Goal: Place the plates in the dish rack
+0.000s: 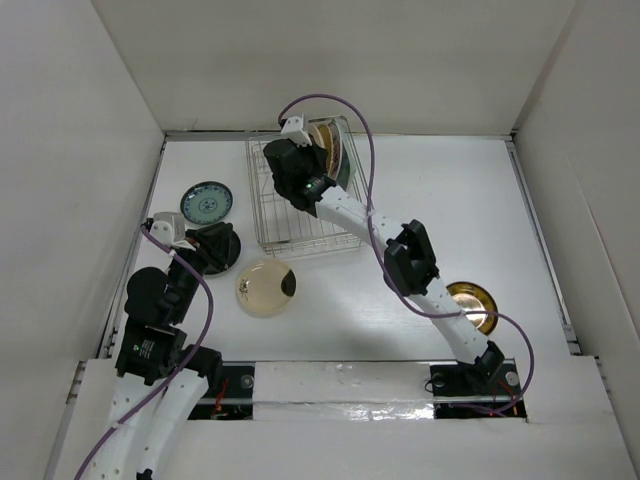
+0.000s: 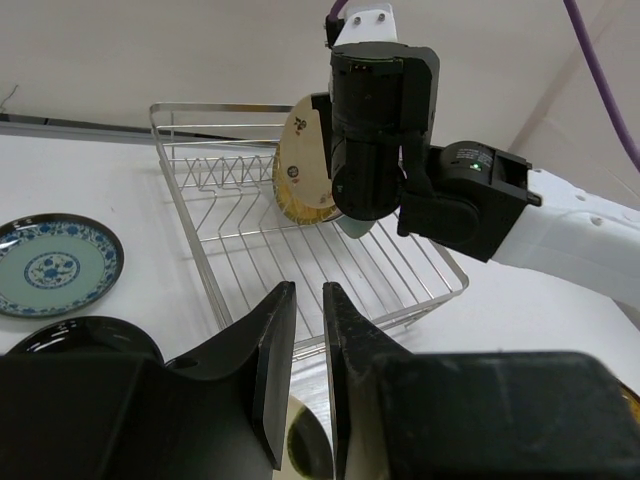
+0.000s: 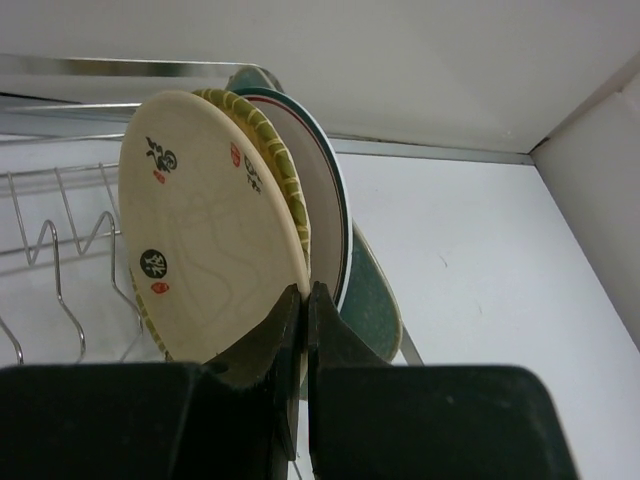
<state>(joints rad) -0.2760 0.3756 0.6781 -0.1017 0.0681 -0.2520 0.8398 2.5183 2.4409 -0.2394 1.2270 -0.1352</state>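
Observation:
My right gripper opens next, since the marked cream plate stands upright inside the dish rack [image 1: 290,225], close beside the woven yellow one.
The dish rack [image 1: 290,225] [image 2: 260,240] stands at the back middle of the table. Several plates stand upright at its far right end: a cream plate with red and black marks [image 3: 200,230], a woven yellow one [image 3: 270,150], a white green-rimmed one [image 3: 325,200] and a dark green one [image 3: 375,290]. My right gripper [image 3: 306,292] [image 1: 312,158] is shut on the marked cream plate's rim. My left gripper [image 2: 308,290] [image 1: 232,252] hovers over the black plate [image 2: 70,335], jaws slightly apart and empty.
On the table lie a blue-patterned plate [image 1: 206,202] [image 2: 50,265] left of the rack, a cream plate with a dark patch [image 1: 265,288] in front of it, and a dark-and-gold plate [image 1: 472,303] by the right arm. White walls enclose the table.

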